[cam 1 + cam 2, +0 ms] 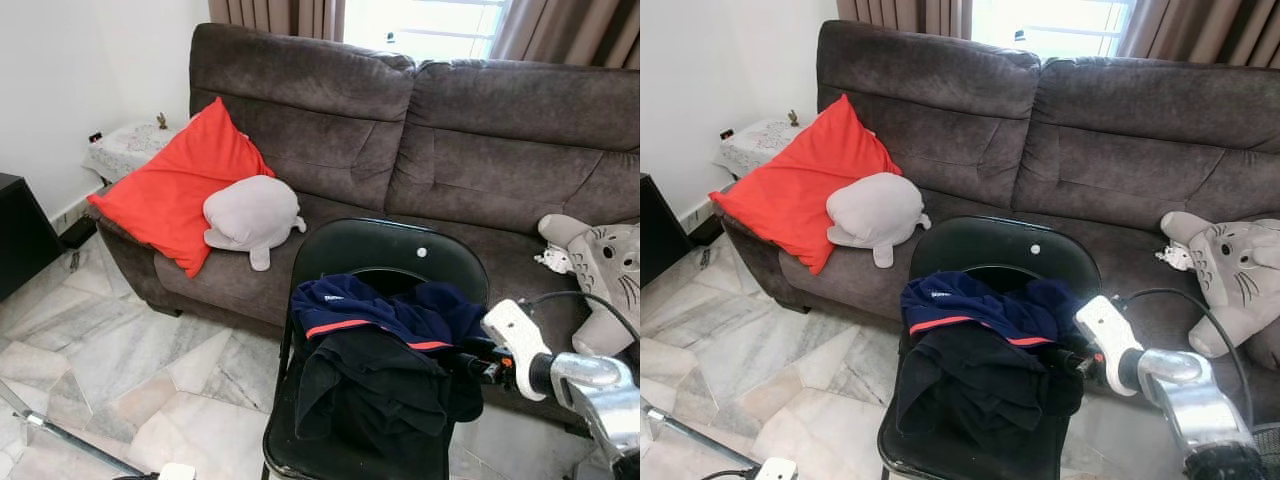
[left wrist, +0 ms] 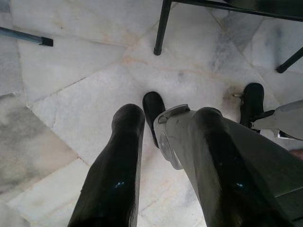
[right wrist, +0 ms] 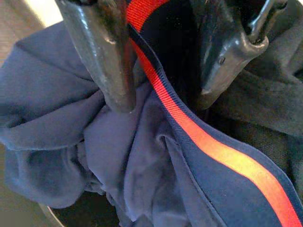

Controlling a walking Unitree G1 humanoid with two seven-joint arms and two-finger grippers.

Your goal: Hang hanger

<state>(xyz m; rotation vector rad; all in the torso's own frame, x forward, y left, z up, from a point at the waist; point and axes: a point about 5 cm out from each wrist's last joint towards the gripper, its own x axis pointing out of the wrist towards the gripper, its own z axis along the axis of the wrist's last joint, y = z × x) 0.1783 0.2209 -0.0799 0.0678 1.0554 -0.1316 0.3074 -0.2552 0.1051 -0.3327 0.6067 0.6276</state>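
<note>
The navy cloth [image 1: 440, 308] lies loose and bunched while its striped edge stands up. My right gripper takes hold of the garment by its red-and-navy collar [image 1: 432, 346] next.
A navy garment with a red stripe [image 1: 385, 310] lies bunched on top of a black garment [image 1: 365, 395]. Both are piled on the seat of a black chair [image 1: 390, 245] in front of me. My right gripper [image 1: 466, 364] reaches into the right side of the pile. In the right wrist view its fingers [image 3: 102, 61] stand apart, open, and press into the navy cloth [image 3: 71, 137], with the red stripe [image 3: 199, 137] running between them. My left gripper [image 2: 168, 116] hangs open over the marble floor [image 2: 71, 94] beside the chair legs [image 2: 161, 28].
A dark brown sofa [image 1: 500, 130] stands behind the chair with a red cushion [image 1: 175, 190], a grey plush [image 1: 250, 215] and a grey cat-like plush [image 1: 605, 265]. A small covered side table [image 1: 125, 145] and a black cabinet [image 1: 20, 235] are at the left. A metal leg of the clothes rack stands on the floor.
</note>
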